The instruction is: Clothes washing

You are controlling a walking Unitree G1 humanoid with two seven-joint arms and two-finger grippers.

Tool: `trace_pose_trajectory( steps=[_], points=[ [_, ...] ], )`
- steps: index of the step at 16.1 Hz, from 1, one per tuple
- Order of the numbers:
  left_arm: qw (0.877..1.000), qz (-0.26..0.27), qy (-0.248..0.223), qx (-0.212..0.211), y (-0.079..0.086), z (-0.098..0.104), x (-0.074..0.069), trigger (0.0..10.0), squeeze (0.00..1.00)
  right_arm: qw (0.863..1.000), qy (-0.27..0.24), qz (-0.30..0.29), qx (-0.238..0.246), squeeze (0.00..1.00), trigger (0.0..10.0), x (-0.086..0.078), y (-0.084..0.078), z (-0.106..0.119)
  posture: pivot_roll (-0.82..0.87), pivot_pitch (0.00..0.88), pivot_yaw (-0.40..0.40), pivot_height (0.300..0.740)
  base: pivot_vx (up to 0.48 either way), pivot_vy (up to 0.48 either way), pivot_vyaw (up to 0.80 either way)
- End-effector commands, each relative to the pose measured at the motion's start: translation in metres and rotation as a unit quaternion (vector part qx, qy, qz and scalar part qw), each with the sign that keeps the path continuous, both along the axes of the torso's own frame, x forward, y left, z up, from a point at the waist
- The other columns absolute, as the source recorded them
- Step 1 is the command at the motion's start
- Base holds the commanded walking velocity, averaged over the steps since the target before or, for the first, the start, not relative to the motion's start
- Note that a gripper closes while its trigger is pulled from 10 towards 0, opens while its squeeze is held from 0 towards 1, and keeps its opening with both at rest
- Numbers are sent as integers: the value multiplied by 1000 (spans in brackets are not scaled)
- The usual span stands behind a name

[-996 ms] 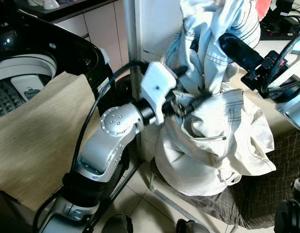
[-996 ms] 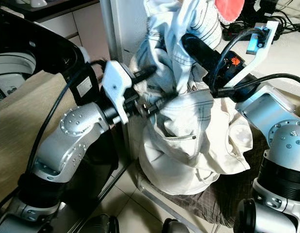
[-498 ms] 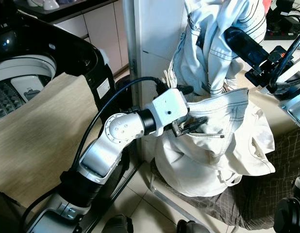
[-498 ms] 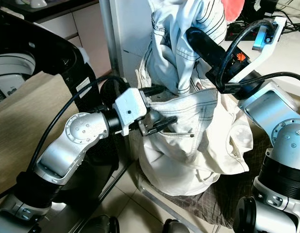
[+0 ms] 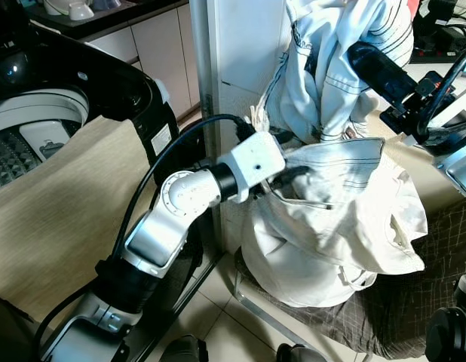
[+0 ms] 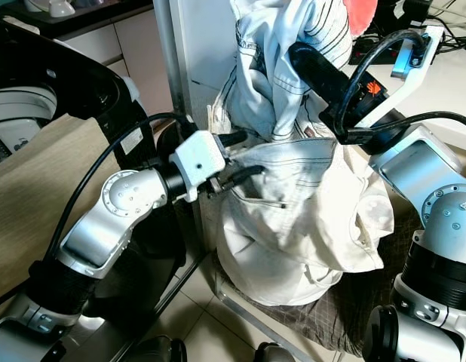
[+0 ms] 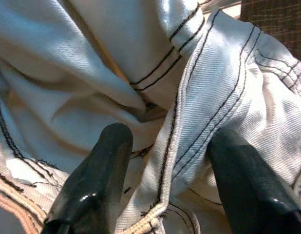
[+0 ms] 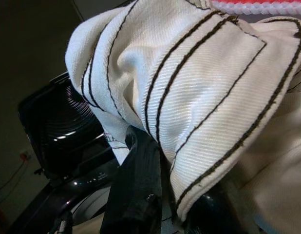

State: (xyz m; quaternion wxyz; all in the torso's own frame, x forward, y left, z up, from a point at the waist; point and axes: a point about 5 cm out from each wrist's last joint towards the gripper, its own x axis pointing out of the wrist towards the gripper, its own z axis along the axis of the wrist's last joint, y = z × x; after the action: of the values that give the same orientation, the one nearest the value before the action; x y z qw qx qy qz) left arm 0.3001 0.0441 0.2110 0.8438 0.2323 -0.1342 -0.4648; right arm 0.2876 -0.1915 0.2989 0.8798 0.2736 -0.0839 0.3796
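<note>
The white garment [image 5: 346, 219] should next be picked up by its stitched seam with my left gripper, so it can be carried over to the washing machine [image 5: 37, 121].
A white garment [image 5: 346, 219] with dark stitching, trousers by the look of it, hangs in a bundle over a chair. Its upper part [image 6: 286, 68] is lifted by my right gripper [image 6: 302, 57], which is shut on the cloth; the right wrist view shows a stitched fold [image 8: 209, 97] pinched between the black fingers [image 8: 138, 190]. My left gripper [image 5: 287, 178] reaches in from the left at the waistband [image 5: 346, 151]. Its two fingers [image 7: 99, 175] are closing, with a stitched seam [image 7: 189, 122] between them. The black top-loading washing machine [image 5: 37, 121] stands open at the left.
A beige cloth [image 5: 52, 219] drapes over the washer's front. A white cabinet edge and metal post [image 5: 203, 83] stand between washer and chair. The chair carries a dark checked cover [image 5: 421, 302]. Cables and a pink item [image 6: 361, 11] lie on the counter behind. Tiled floor [image 5: 218, 302] shows below.
My left gripper has moved down a little, and the waistband now lies higher and flatter. The right gripper holds the cloth at about the same height.
</note>
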Motion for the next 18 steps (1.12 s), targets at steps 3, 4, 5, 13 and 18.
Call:
trace_pose_trajectory(
  steps=[3, 4, 5, 13, 18],
  points=[
    [1000, -1, -15, -4, 1, 7, 2, 0, 0, 999, -37, 6, 1, 0, 0, -8, 2, 12, -63, 9, 38, 740, 0, 0, 0],
    [1000, -3, -13, -7, 2, 7, 2, 0, 0, 999, -35, 5, 0, 0, 0, -8, 2, 11, -65, 6, 40, 740, 0, 0, 0],
    [1000, -4, -13, -8, 2, 6, 2, 0, 0, 999, -34, 4, -1, 0, 0, -8, 2, 10, -65, 6, 40, 740, 0, 0, 0],
    [1000, -8, -12, -17, 6, 7, 3, 0, 0, 1000, -21, -21, -1, 0, 0, -7, -3, 3, -68, 0, 47, 740, 0, 0, 0],
    [1000, -2, -10, -19, 7, 7, 5, 0, 0, 999, -18, -28, 3, 0, 0, -6, -5, 1, -67, 0, 51, 740, 0, 0, 0]
  ],
)
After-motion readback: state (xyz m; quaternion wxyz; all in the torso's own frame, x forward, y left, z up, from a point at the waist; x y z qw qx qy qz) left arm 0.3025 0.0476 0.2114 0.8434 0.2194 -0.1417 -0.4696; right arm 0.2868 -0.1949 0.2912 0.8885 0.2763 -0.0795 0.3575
